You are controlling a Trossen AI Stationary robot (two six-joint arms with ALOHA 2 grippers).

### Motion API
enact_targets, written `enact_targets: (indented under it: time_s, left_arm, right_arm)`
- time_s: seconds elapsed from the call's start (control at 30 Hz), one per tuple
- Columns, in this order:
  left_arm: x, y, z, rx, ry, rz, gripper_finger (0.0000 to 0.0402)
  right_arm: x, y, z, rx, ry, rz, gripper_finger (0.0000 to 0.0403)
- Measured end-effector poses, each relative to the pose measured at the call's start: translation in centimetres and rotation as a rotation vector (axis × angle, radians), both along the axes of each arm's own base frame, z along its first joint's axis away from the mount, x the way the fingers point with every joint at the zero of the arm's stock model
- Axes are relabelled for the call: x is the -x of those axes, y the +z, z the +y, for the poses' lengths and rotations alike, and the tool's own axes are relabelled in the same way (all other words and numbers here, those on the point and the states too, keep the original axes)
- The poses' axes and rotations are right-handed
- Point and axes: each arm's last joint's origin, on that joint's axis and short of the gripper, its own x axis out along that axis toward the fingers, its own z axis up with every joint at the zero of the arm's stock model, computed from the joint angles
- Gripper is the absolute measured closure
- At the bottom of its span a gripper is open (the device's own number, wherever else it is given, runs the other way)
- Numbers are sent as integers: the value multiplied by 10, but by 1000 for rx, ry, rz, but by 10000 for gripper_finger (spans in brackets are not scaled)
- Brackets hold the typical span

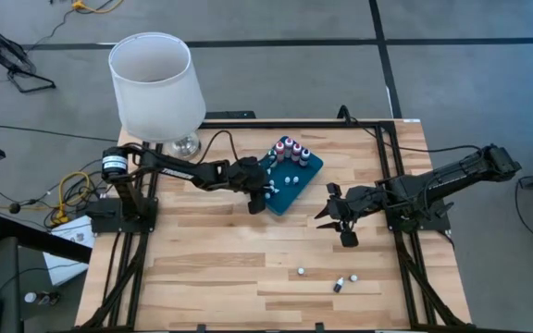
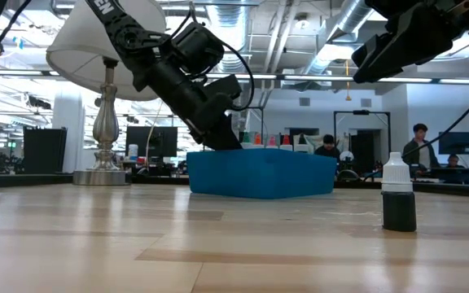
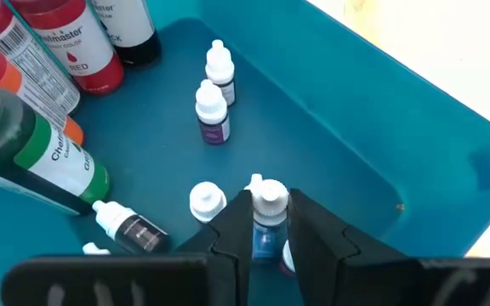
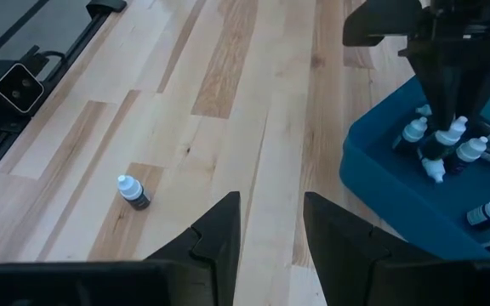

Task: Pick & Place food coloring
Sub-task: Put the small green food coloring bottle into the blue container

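My left gripper is ready to open: the small green bottle [image 3: 266, 238] is down among other bottles in the tray [image 3: 313, 161], so the bottle would rest there.
The food coloring is a set of small bottles. Several stand or lie in the teal tray [image 1: 296, 188], and larger red and green bottles [image 3: 66, 51] stand at its far end. My left gripper [image 3: 268, 214] reaches down into the tray's near left part and is shut on a small green bottle with a white cap [image 3: 267, 223]. Three more small bottles [image 1: 338, 285] sit on the table near its front edge, one of them upright [image 2: 398, 195]. My right gripper [image 4: 270, 223] hangs open above the table, right of the tray, with nothing between its fingers. My left gripper pinches the small green bottle's body [image 3: 265, 240], just below the white cap, between its two fingers [image 3: 228, 234]. The fingers slant down into the tray from the table's left. The bottle stands upright between them. The fingers hide its base, so whether it rests on the tray floor does not show.
A white-shaded lamp [image 1: 155, 88] stands at the table's far left corner, behind the left arm. Black frame rails [image 1: 405, 268] run along the table's sides. Bare wood lies between the tray and the loose bottles.
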Motion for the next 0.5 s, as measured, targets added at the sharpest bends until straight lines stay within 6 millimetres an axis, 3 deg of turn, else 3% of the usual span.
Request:
enact_targets:
  time_s: [0.23, 0.5]
  left_arm:
    - [0, 0, 1, -16, -7, 0, 338]
    - [0, 0, 1, -27, 1, 1, 297]
  right_arm:
    - [0, 0, 0, 0, 0, 0, 283]
    - [0, 0, 0, 0, 0, 0, 283]
